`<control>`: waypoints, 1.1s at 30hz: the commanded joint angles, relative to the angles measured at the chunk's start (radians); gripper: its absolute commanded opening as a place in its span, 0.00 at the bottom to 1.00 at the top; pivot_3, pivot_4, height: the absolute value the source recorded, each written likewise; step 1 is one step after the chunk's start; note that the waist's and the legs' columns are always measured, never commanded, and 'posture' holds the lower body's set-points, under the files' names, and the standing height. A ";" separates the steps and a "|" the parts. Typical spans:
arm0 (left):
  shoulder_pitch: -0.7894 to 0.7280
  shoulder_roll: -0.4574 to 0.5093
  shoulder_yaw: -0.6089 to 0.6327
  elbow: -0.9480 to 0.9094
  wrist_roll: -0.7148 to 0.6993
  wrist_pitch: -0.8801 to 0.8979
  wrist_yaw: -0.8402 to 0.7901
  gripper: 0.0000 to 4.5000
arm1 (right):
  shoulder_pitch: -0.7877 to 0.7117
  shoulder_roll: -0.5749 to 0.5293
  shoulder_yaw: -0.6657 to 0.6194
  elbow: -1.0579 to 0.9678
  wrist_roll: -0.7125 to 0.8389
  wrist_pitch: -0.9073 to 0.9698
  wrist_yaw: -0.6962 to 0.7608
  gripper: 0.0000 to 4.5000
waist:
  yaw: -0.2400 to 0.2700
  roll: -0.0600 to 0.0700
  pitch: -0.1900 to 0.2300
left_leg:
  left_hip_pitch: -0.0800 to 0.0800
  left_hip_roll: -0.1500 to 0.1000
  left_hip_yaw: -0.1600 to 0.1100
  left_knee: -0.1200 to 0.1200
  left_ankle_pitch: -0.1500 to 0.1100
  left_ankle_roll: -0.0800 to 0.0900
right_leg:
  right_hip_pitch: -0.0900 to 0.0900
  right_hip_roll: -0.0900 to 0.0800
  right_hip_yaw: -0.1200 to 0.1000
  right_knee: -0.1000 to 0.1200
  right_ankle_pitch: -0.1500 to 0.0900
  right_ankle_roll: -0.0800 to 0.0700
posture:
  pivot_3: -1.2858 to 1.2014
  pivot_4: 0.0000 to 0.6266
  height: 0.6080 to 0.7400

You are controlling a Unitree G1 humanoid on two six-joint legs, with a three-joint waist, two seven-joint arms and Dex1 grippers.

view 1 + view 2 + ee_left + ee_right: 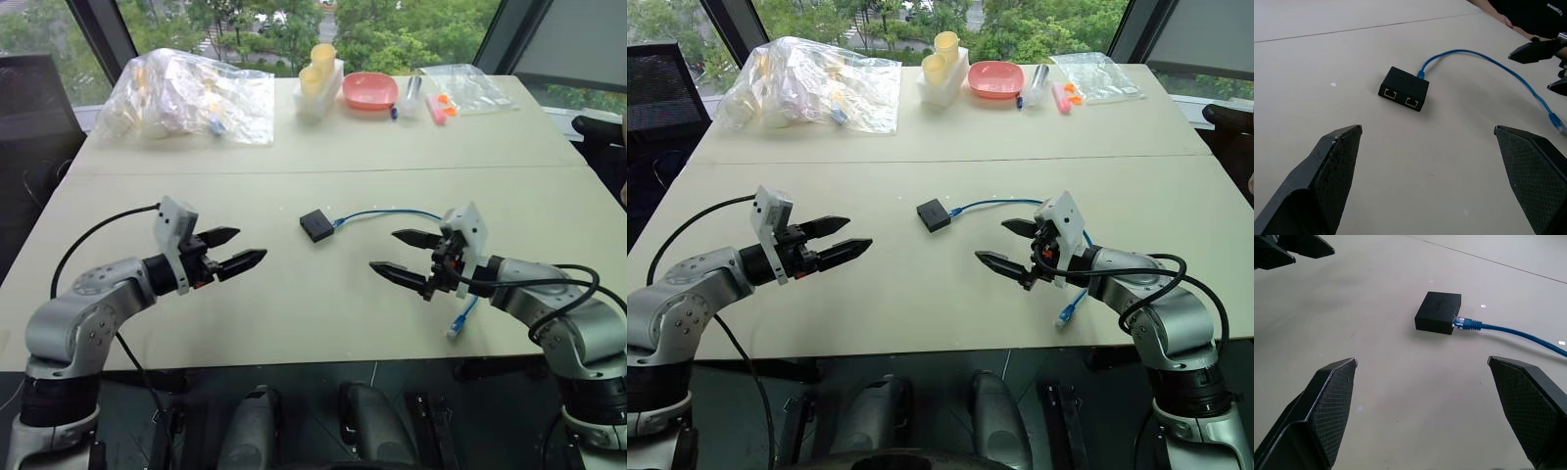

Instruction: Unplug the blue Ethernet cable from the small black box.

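Note:
Next, my right gripper grabs the cable by the ribbed sleeve behind its plug to unplug it, as the long blue cord trails slack across the table.
The small black box lies flat near the table's middle, seen closer in both wrist views. The blue Ethernet cable is plugged into the box's right side, arcs right behind my right gripper, and its free plug rests near the table's front edge. My left gripper hovers open to the left of the box, empty. My right gripper hovers open to the right of the box, empty. Both point inward toward each other.
At the table's far side lie a large clear plastic bag of items, a white holder with yellow cups, a pink bowl and a small clear bag. A seam crosses the table.

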 commanded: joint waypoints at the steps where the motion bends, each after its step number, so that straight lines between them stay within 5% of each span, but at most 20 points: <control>1: -0.013 0.010 -0.004 -0.008 0.000 -0.017 -0.007 0.99 | 0.003 0.000 -0.021 -0.026 0.007 -0.016 -0.002 1.00 | 0.000 0.000 0.000 | 0.000 0.000 0.000 0.000 0.000 0.000 | 0.000 0.000 0.000 0.000 0.000 0.000 | 0.52 0.24 1.00; 25: -0.078 0.046 -0.027 0.119 0.060 -0.107 -0.102 0.99 | -0.055 -0.012 0.010 0.039 -0.036 -0.029 0.000 1.00 | 0.000 0.000 0.000 | 0.000 -0.002 0.000 0.001 0.000 0.000 | 0.000 0.000 0.000 0.000 0.000 -0.001 | 0.52 0.24 1.00; 33: -0.169 0.251 -0.126 0.203 0.047 -0.075 -0.442 0.99 | -0.441 0.034 0.277 0.653 -0.390 -0.398 0.148 1.00 | -0.012 0.000 0.001 | -0.001 -0.001 0.002 0.000 0.000 0.000 | -0.002 0.001 0.000 0.001 0.002 -0.003 | 0.52 0.24 1.00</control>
